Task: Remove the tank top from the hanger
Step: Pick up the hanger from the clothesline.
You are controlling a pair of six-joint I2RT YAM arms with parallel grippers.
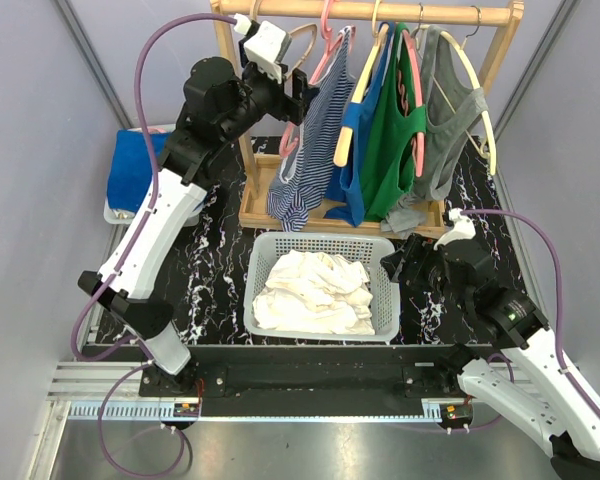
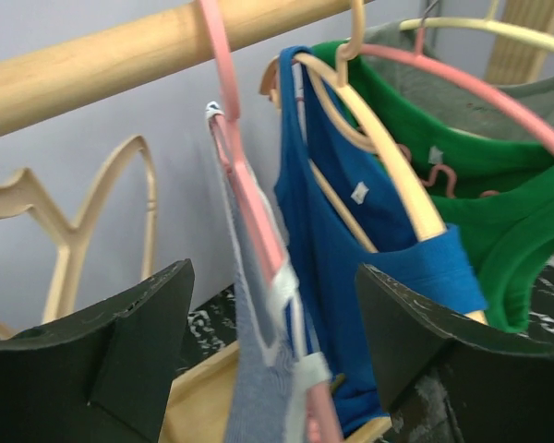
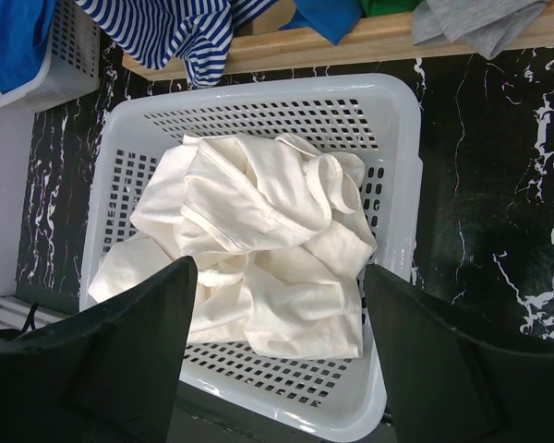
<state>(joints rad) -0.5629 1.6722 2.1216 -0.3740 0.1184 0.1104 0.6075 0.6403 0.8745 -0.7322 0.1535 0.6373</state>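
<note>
In the left wrist view my left gripper's fingers stop short of the tank top's white-trimmed edge, so it should move about 8 cm down and about 3 cm outward before closing on that edge.
A blue-and-white striped tank top (image 1: 308,160) hangs on a pink hanger (image 1: 326,42) at the left of the wooden rail (image 1: 400,14). My left gripper (image 1: 302,100) is raised beside it and stands open. In the left wrist view the pink hanger (image 2: 251,208) and the striped tank top's strap (image 2: 258,369) pass between the spread fingers of the left gripper (image 2: 275,341), and neither finger touches them. My right gripper (image 1: 405,262) hovers open and empty over the white basket's right side; in the right wrist view the right gripper (image 3: 279,341) has nothing between its fingers.
Blue (image 1: 365,150), green (image 1: 392,140) and grey (image 1: 450,120) tank tops hang on further hangers. An empty wooden hanger (image 2: 92,217) hangs at the left. The white basket (image 1: 320,243) holds crumpled white cloth (image 1: 315,290). A bin with blue cloth (image 1: 130,165) stands far left.
</note>
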